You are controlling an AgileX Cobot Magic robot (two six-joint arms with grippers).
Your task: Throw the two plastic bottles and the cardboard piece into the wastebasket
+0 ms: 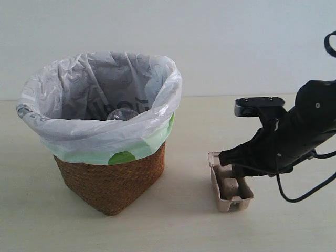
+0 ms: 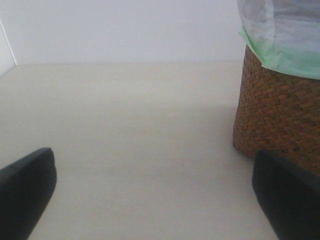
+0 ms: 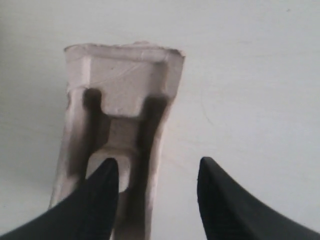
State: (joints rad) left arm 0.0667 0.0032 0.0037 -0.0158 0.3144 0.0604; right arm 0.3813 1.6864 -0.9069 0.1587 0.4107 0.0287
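The cardboard piece should go into the wastebasket, so my right gripper should next grab it by its long side.
The wastebasket, brown wicker with a crinkled whitish bag over a green one, stands at the left. A bit of clear plastic bottle shows deep inside it; more of the bottles cannot be made out. The beige cardboard piece lies on the table to the basket's right. My right gripper is low over it, open. In the right wrist view one finger dips into the cardboard piece and the other stands outside its side wall, apart from it. My left gripper is open over bare table beside the wastebasket.
The pale tabletop runs back to a plain white wall. The right arm's black cable loops down near the table to the right of the cardboard piece.
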